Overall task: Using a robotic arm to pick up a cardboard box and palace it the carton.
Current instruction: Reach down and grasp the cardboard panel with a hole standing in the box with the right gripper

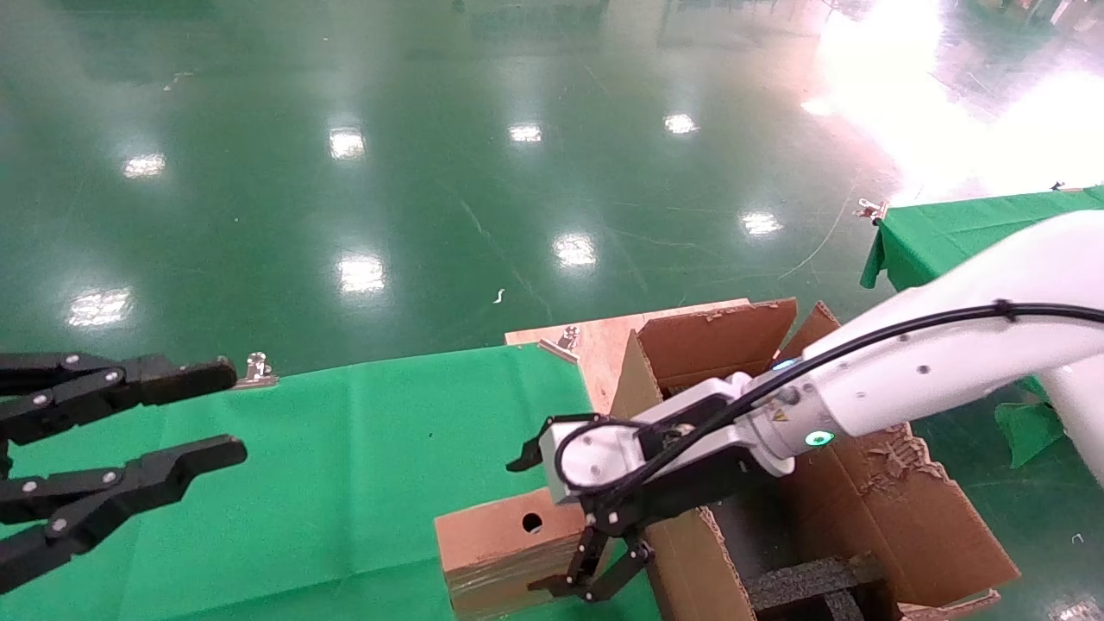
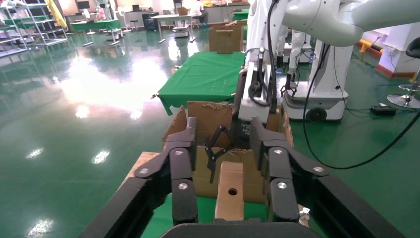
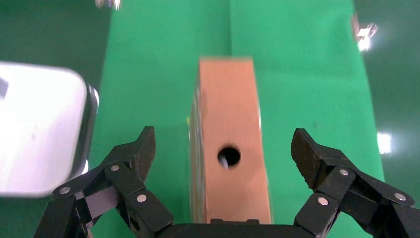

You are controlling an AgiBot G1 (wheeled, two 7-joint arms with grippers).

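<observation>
I can't close on the cardboard box yet. My right gripper's fingers are above the top side of the box, so I need to first lower the gripper.
The small brown cardboard box stands on edge on the green cloth, its narrow side with the round hole facing up, just left of the big carton. My right gripper, on the white arm, is open and hangs over the box's right end. In the right wrist view the box lies between the open right gripper, whose pads stand clear of both sides. My left gripper is half-closed and empty at the far left. The left wrist view shows the left gripper, the box and the carton.
The carton has ragged flaps and black foam inserts and sits on a wooden board. The green cloth table has metal clips at its far edge. A second green table stands at the back right.
</observation>
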